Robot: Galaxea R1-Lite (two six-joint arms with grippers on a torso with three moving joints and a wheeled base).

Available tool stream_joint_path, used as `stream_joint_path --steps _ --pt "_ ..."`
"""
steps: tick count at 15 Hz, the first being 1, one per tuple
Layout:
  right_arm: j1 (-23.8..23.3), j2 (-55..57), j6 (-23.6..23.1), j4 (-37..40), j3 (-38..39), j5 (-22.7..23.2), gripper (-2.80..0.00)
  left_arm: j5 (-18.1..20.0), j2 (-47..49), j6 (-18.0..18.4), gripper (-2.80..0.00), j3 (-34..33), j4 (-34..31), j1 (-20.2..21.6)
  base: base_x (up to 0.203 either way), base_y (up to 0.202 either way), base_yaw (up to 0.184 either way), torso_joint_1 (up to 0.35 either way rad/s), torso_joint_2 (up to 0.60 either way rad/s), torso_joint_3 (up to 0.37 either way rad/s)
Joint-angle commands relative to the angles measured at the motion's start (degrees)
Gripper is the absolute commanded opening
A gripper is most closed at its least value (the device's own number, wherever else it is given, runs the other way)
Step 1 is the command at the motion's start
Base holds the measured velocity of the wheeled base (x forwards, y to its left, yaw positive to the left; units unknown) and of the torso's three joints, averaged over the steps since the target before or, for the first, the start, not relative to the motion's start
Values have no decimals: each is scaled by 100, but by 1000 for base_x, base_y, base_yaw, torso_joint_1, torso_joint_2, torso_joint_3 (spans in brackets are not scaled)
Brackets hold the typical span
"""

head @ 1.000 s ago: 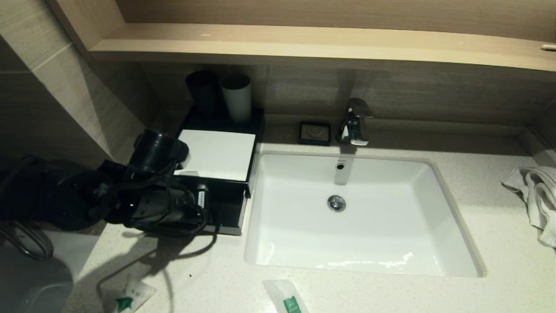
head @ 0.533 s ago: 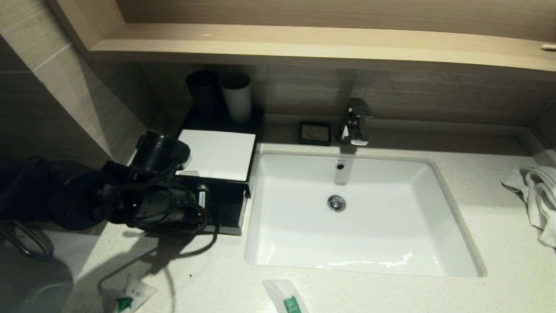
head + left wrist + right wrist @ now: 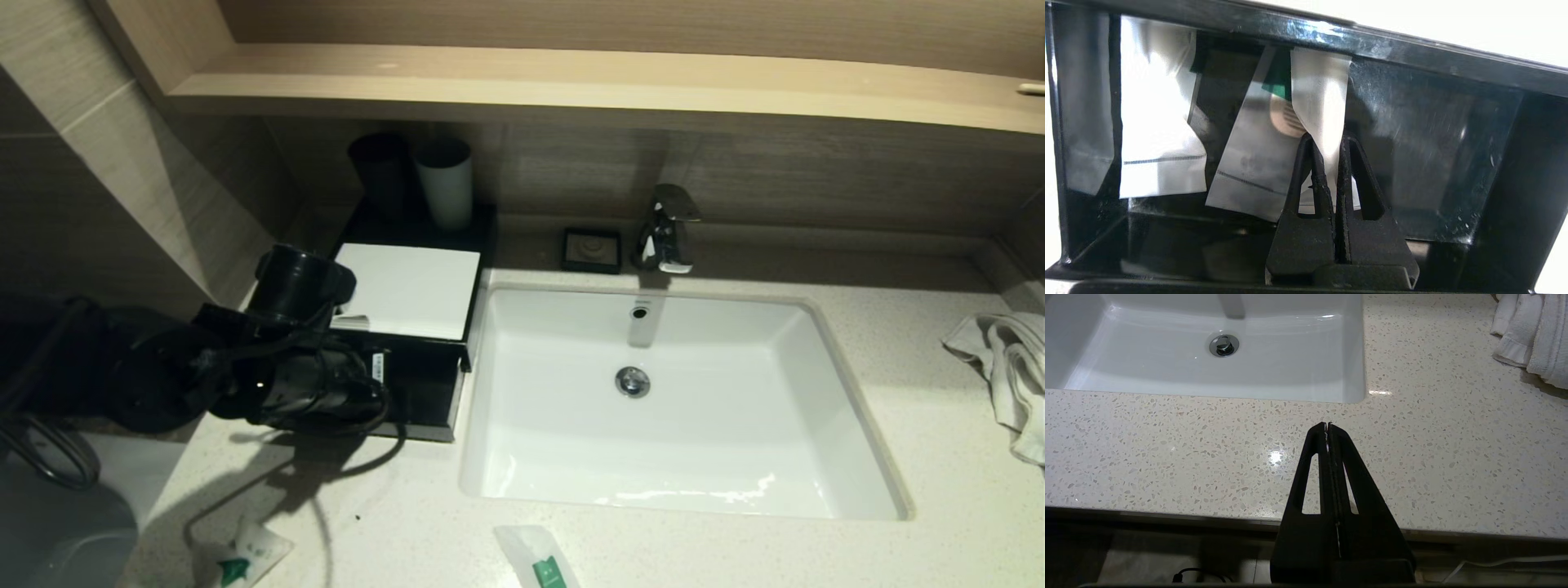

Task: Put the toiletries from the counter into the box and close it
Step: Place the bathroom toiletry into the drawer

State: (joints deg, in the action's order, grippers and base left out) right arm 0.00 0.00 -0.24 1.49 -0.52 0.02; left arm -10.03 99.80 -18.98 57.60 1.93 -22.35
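Note:
The white sachet has its ends inside the sides of the drawer and would stay on the drawer's bottom, so my left gripper should let the sachet go.
My left gripper (image 3: 1327,141) is shut on a white plastic-wrapped sachet (image 3: 1319,94) and reaches into the open front drawer (image 3: 1437,134) of the black box (image 3: 408,290). Two more sachets (image 3: 1159,134) (image 3: 1253,163) lie inside the drawer, one showing a green label. In the head view the left arm (image 3: 314,392) covers the drawer front and hides its fingers. Two sachets with green labels (image 3: 241,562) (image 3: 540,563) lie on the counter (image 3: 392,523) near its front edge. My right gripper (image 3: 1327,425) is shut and empty, parked over the counter's front edge.
The white sink (image 3: 678,408) sits right of the box, with a faucet (image 3: 668,229) and a small black soap dish (image 3: 592,249) behind it. A black cup (image 3: 380,171) and a white cup (image 3: 445,184) stand on the back of the box. A towel (image 3: 1008,367) lies far right.
The left arm has shifted only slightly at the drawer front. Nothing else has moved.

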Motion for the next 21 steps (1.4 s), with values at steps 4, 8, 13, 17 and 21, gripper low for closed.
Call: stream_joint_path --steps 4,8,13,17,21 --pt "0 0 -2 1 0 -2 -280 -7 30 17 -280 -47 10 2 0 0 0 0 0 0" --pt "0 0 -2 1 0 6 -280 -3 -45 26 0 -52 10 2 0 0 0 0 0 0" --pt "0 0 -2 1 0 6 -280 39 -296 -18 0 -196 290 -7 0 0 0 0 0 0" --pt "0 0 -2 1 0 6 -280 45 -465 -35 0 -414 788 -15 0 0 0 0 0 0" --pt "0 0 -2 1 0 6 -280 45 -762 -18 0 -514 793 -15 0 0 0 0 0 0"
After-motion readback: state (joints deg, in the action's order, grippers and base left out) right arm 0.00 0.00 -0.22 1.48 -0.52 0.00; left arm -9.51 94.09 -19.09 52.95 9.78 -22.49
